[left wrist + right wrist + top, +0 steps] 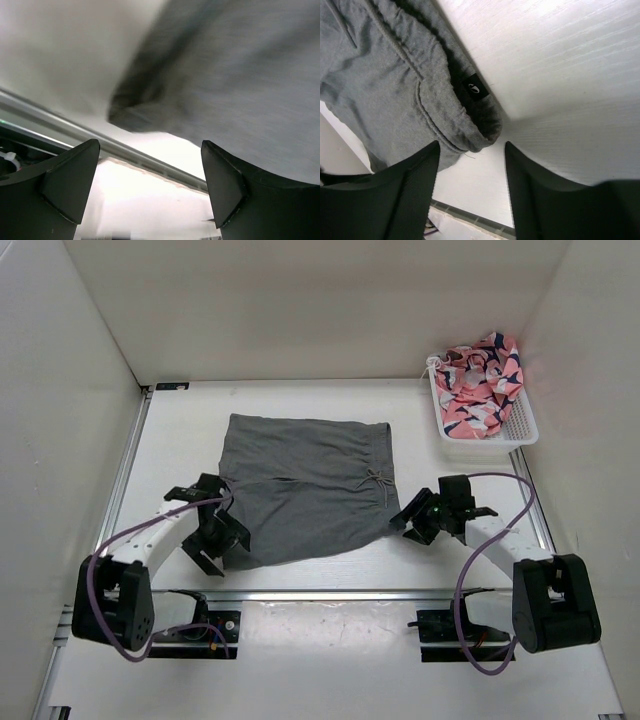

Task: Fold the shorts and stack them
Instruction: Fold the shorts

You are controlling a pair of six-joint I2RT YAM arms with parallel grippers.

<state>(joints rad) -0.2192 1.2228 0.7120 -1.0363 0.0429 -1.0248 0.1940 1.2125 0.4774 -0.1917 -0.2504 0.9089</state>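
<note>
I need to fold the near edge of the shorts over, so first I should grab the grey shorts (pixel 300 485) with my right gripper at the waistband's near corner (pixel 391 527), by the black tag.
The grey shorts (pixel 300 485) lie flat in the middle of the table, waistband and drawstring bow (pixel 378 480) to the right, legs to the left. My left gripper (pixel 222 540) is open and empty at the shorts' near left corner; in the left wrist view the leg's hem corner (pixel 135 112) lies just beyond the fingertips. My right gripper (pixel 408 522) is open and empty at the near right corner; in the right wrist view the waistband end (pixel 470 125) with a small black tag (pixel 473 88) sits just ahead of the jaws.
A white basket (pixel 520 430) at the back right holds a pink, white and navy patterned garment (pixel 482 380). White walls close in the table on three sides. A metal rail (pixel 340 593) runs along the near edge.
</note>
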